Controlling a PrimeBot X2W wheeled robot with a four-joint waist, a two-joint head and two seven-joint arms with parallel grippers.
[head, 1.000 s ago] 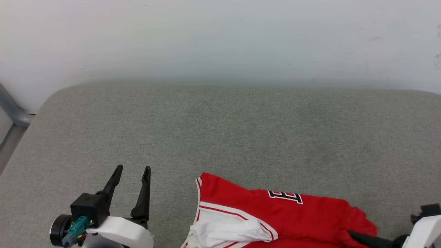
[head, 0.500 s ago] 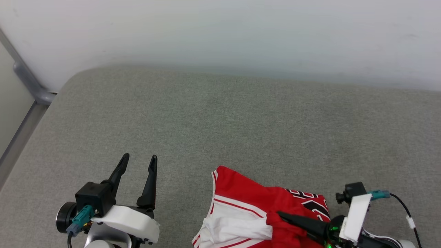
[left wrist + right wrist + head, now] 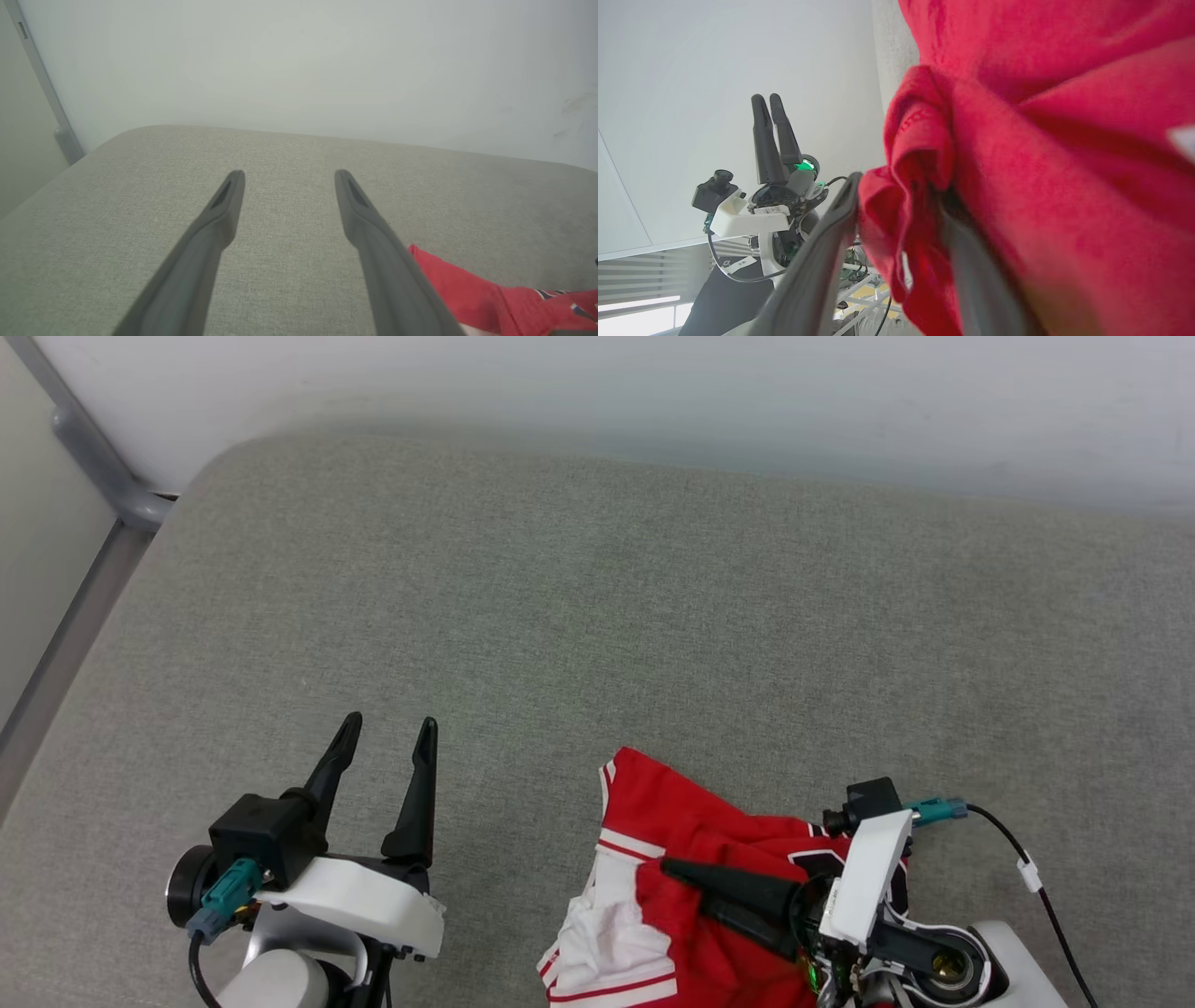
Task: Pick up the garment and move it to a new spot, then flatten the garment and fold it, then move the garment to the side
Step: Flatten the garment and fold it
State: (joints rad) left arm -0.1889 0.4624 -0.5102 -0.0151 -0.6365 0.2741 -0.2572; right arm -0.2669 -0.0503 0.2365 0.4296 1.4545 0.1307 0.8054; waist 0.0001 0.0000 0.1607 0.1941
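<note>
My right gripper is letting go of the garment's bunched fold of red fabric [image 3: 903, 215]. Next it will grab the garment by the edge with the black number and move it to the side.
The garment [image 3: 695, 817], red with a white sleeve and striped trim, lies bunched at the near right of the grey cushion [image 3: 653, 616]. My right gripper [image 3: 686, 889] lies across it, pointing left. In the right wrist view its fingers stand apart with a fold of the red garment [image 3: 1041, 140] still bunched between them, so the right gripper [image 3: 899, 186] is open. My left gripper [image 3: 390, 723] hovers open over bare cushion to the left of the garment. The left wrist view shows the left gripper [image 3: 287, 175] holding nothing and the garment's [image 3: 467, 289] red edge at the lower right.
A pale wall [image 3: 653, 392] runs behind the cushion's far edge. A grey metal rail [image 3: 93, 467] stands at the far left corner. Bare cushion stretches ahead and to both sides of the garment. My left gripper [image 3: 768, 100] appears upright in the right wrist view.
The camera has tilted down. My right gripper has carried the garment's right part leftward over the rest, bunching it, and its fingers have spread apart. The left gripper has stayed open.
</note>
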